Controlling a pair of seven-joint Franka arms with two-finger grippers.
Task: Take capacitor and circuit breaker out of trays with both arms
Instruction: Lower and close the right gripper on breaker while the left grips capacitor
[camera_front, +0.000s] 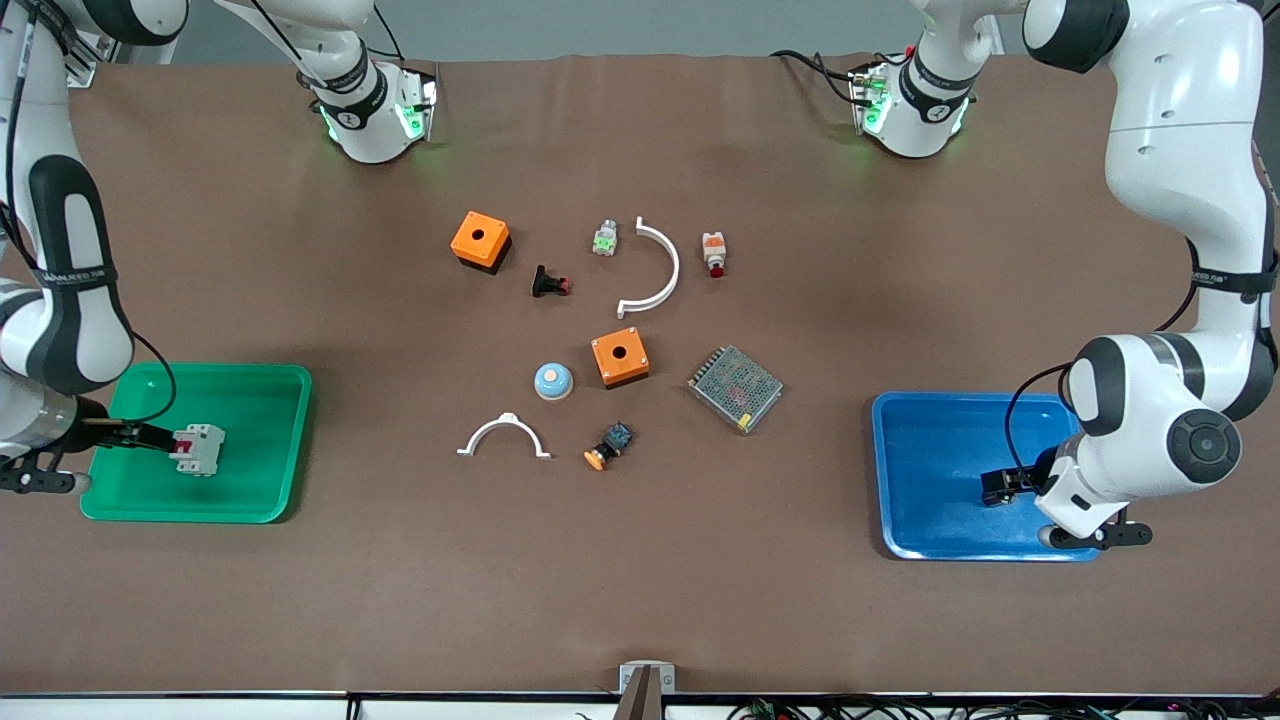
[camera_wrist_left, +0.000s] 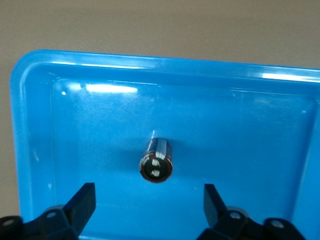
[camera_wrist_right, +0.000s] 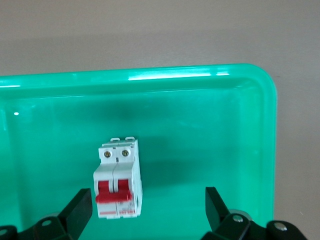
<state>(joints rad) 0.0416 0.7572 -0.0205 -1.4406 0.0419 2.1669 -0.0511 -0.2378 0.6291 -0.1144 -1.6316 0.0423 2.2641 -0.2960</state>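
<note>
The sides of the breaker's red lever are still beyond my fingers, so my fingers would miss the lever if they closed now. My right gripper needs to lower about 5 cm first and then close on the breaker.
The breaker (camera_wrist_right: 117, 180), a light-grey block with a red lever, lies in the green tray (camera_wrist_right: 210, 125) at the right arm's end of the table. It also shows in the front view (camera_front: 198, 449). My right gripper (camera_wrist_right: 148, 197) is open just above it, and the breaker sits close to one finger (camera_wrist_right: 80, 207); the gripper shows in the front view too (camera_front: 158, 438). The capacitor (camera_wrist_left: 156, 161), a small black cylinder, lies in the blue tray (camera_wrist_left: 75, 115). My left gripper (camera_wrist_left: 149, 192) is open just over it, low over the blue tray (camera_front: 930, 440) in the front view (camera_front: 997, 487), where the capacitor is hidden.
In the middle of the table lie two orange boxes (camera_front: 480, 240) (camera_front: 619, 358), a black push-button (camera_front: 549, 283), two white curved pieces (camera_front: 655, 268) (camera_front: 504, 436), a mesh-covered metal box (camera_front: 735, 388), a blue dome (camera_front: 553, 380), and small switch parts (camera_front: 713, 253) (camera_front: 609, 445).
</note>
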